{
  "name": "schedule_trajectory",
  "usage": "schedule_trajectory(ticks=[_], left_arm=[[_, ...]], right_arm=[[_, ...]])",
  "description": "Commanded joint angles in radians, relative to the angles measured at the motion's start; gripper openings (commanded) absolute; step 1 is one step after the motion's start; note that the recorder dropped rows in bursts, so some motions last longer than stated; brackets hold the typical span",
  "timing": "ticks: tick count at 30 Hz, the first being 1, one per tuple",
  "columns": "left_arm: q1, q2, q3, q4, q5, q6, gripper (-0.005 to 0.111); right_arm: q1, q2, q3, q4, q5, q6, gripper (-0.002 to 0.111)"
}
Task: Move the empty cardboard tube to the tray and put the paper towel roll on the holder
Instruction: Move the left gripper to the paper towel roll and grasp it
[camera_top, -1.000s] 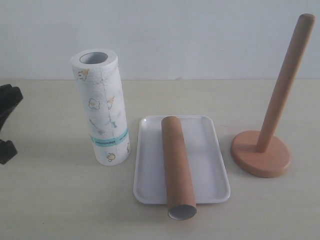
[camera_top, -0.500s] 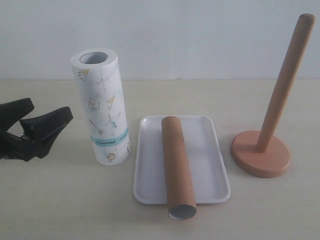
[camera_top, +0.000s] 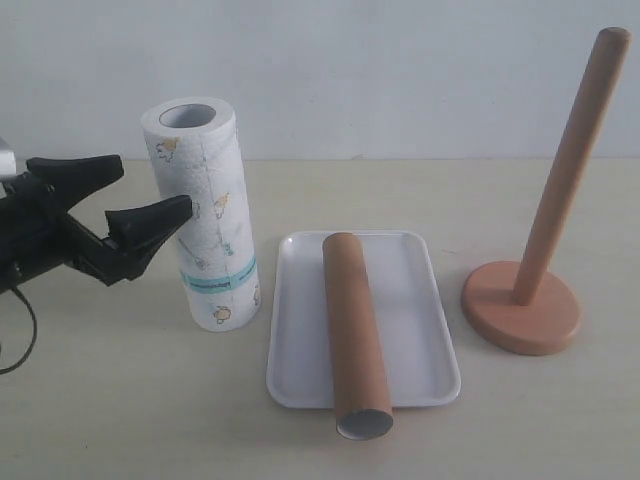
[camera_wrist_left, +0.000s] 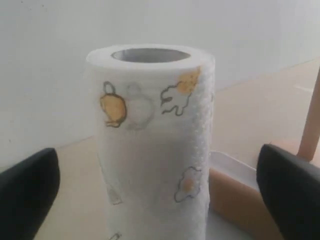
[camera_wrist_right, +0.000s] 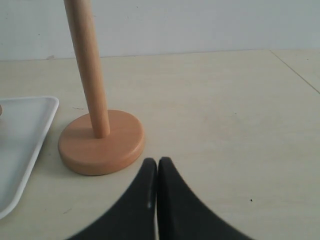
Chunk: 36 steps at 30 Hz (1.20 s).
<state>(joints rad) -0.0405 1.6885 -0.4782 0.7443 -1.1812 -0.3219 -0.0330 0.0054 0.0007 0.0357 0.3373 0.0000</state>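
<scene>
The paper towel roll stands tall on its narrow end (camera_top: 226, 318), so my left gripper should next grab the roll around its middle (camera_top: 208, 207) to keep it level.
The paper towel roll (camera_top: 205, 215) stands upright left of the white tray (camera_top: 420, 320). My left gripper (camera_top: 150, 187) is open at the roll's left side, at about mid height. In the left wrist view the roll (camera_wrist_left: 150, 140) stands between the black fingers (camera_wrist_left: 27, 195), with a gap on each side. The empty cardboard tube (camera_top: 355, 330) lies lengthwise in the tray, its near end over the rim. The wooden holder (camera_top: 520, 310) stands at the right with a bare pole. My right gripper (camera_wrist_right: 157, 161) is shut and empty, well away from the holder's base (camera_wrist_right: 100, 142); the exterior view does not show it.
A white wall runs along the back of the beige table. The tray's rim (camera_wrist_right: 25, 135) lies next to the holder base. The tube (camera_wrist_left: 235, 195) and the holder's pole (camera_wrist_left: 312, 120) show behind the roll in the left wrist view.
The left gripper has opened wide, risen, and moved right from the table's left edge up to the paper towel roll. The roll, tube, tray and holder have not moved.
</scene>
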Motion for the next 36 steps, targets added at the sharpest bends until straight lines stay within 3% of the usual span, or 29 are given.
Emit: schedule_trajectory(ticks=[1, 8, 13, 24, 36], left_arm=[[-0.003, 0.067, -0.054, 0.008, 0.0, -0.009, 0.11], [-0.004, 0.166, -0.132, 0.124, -0.04, -0.037, 0.11], [-0.026, 0.209, -0.164, 0.126, -0.04, -0.037, 0.11], [-0.097, 0.268, -0.267, 0.056, -0.04, -0.037, 0.11], [-0.099, 0.301, -0.303, -0.083, -0.04, -0.044, 0.11]], right_arm=[[-0.005, -0.005, -0.001, 0.003, -0.002, 0.0, 0.0], [-0.005, -0.005, -0.001, 0.003, -0.002, 0.0, 0.0], [-0.005, -0.005, -0.001, 0.003, -0.002, 0.0, 0.0], [-0.005, -0.005, -0.001, 0.003, -0.002, 0.0, 0.0], [-0.005, -0.005, -0.001, 0.003, -0.002, 0.0, 0.0]])
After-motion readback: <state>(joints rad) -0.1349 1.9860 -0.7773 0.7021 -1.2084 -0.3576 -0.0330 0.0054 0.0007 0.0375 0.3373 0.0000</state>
